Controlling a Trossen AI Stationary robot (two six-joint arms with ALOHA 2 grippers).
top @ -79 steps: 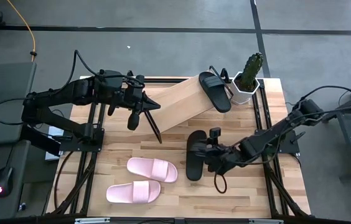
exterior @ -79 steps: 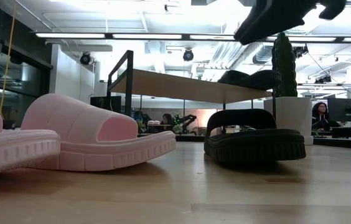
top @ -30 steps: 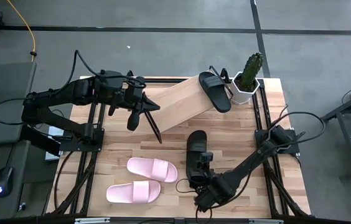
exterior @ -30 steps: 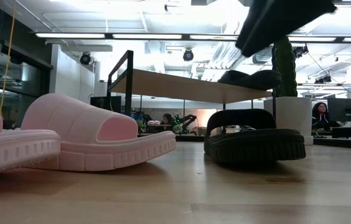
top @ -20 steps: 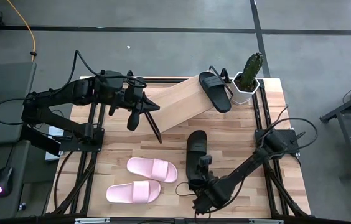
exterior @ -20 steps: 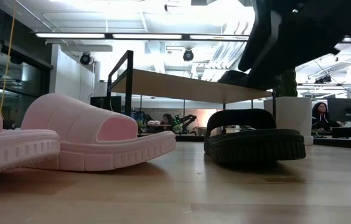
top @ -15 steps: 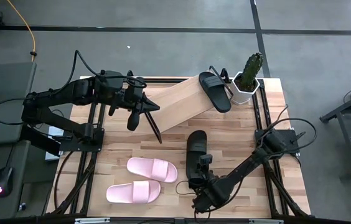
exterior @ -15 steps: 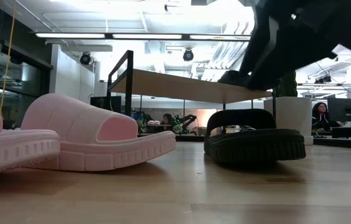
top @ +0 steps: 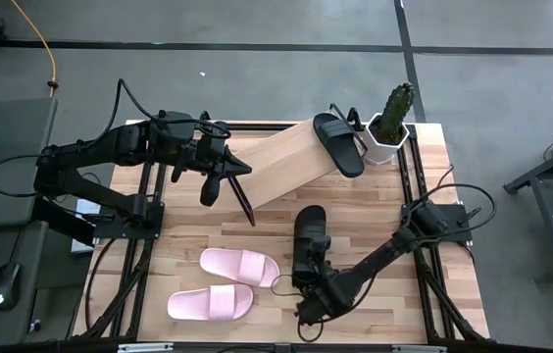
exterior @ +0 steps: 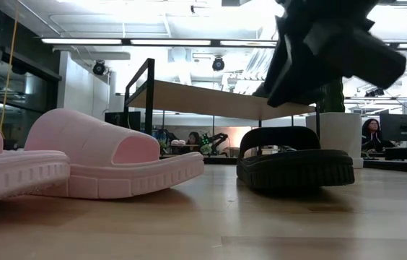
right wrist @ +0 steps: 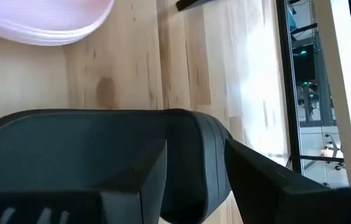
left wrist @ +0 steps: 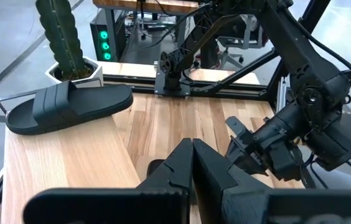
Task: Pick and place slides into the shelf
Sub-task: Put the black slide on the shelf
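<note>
My right gripper should grab the table's black slide by the edge of its strap [top: 304,279] next. It will then put the slide into the shelf [top: 281,162].
One black slide [top: 308,235] lies flat on its sole mid-table, and it also shows in the low view [exterior: 294,160]. A second black slide [top: 340,143] rests on the shelf [top: 281,162], a light-wood plank lying askew at the far side. Two pink slides [top: 240,267] [top: 210,303] lie near the near edge. My right gripper [top: 304,284] hovers open above the near end of the table's black slide [right wrist: 88,143], which fills its wrist view between and below the fingers. My left gripper [left wrist: 192,149] is shut and waits above the shelf's left end.
A white pot with a cactus [top: 390,126] stands at the far right corner, beside the shelf's right end. Dark frame rails [top: 416,186] run along both sides of the table. Bare wood lies right of the black slide [top: 375,211].
My right gripper has shifted a little toward the table's left and near side, over the near end of the black slide. In the low view it has turned and come lower. No slide has moved.
</note>
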